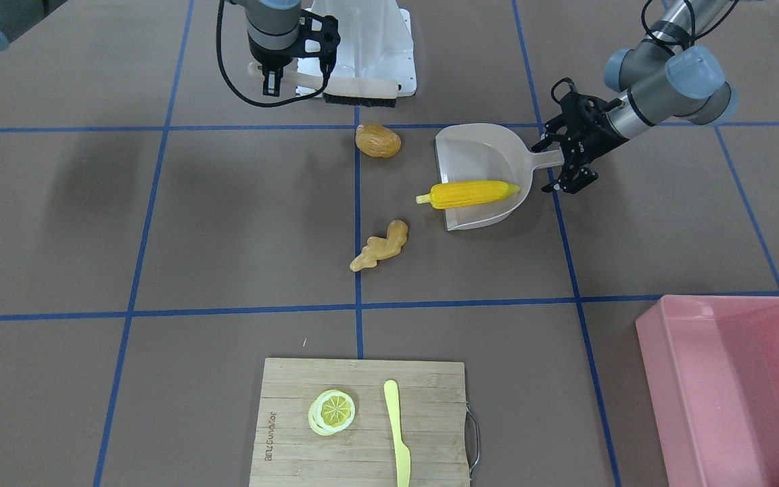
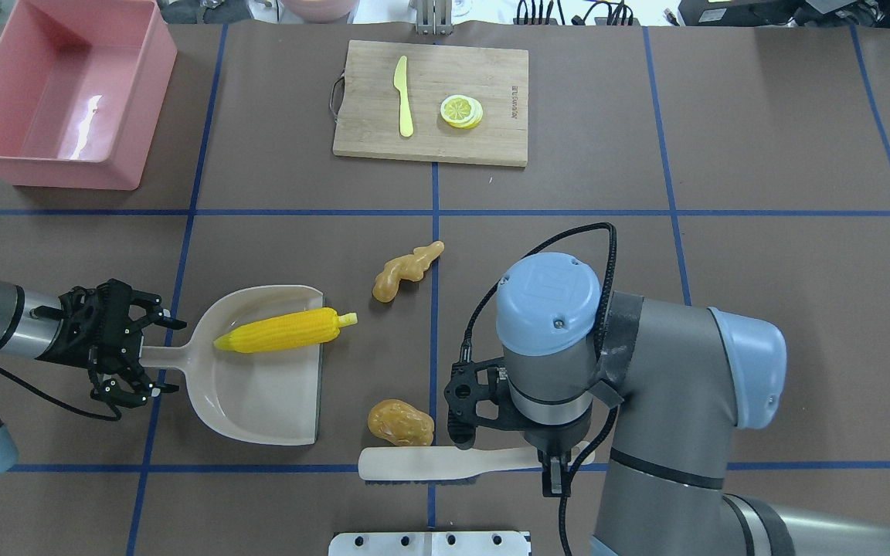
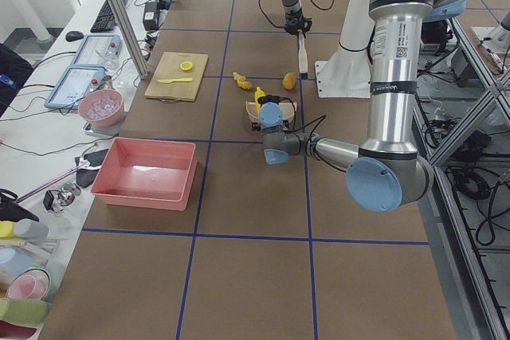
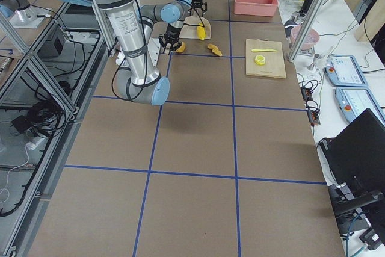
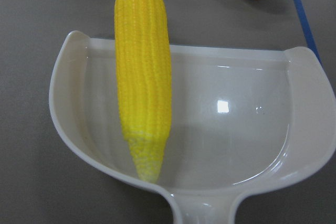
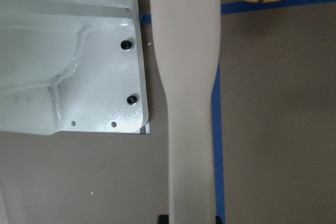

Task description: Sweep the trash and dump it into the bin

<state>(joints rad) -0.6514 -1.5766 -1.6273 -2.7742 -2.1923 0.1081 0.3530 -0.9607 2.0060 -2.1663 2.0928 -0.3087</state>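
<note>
My left gripper should next pick up the dustpan by its narrow handle (image 1: pixel 548 159), because the dustpan's scoop is far wider than my left gripper's fingers.
The yellow corn cob (image 1: pixel 470 195) (image 2: pixel 279 332) (image 5: pixel 143 77) lies in the beige dustpan (image 1: pixel 484 145) (image 2: pixel 259 394) (image 5: pixel 231 129), its stem end past the lip. The brown potato (image 1: pixel 377 141) (image 2: pixel 400 422) and the tan ginger root (image 1: pixel 381 247) (image 2: pixel 405 269) lie on the table in front of the pan's mouth. My left gripper (image 1: pixel 550 164) (image 2: pixel 169 357) is open, its fingers astride the pan's handle. My right gripper (image 1: pixel 273 80) (image 2: pixel 549 463) is shut on the handle of a beige brush (image 1: pixel 356 86) (image 2: pixel 429 462) (image 6: pixel 189 77) beside the potato. The pink bin (image 1: pixel 653 338) (image 2: pixel 51 171) is empty.
A bamboo cutting board (image 2: pixel 491 77) (image 1: pixel 295 392) with a lemon slice (image 2: pixel 461 111) and a yellow knife (image 2: pixel 403 96) lies at the near middle. A white mounting plate (image 1: pixel 383 47) (image 6: pixel 68 51) sits just behind the brush.
</note>
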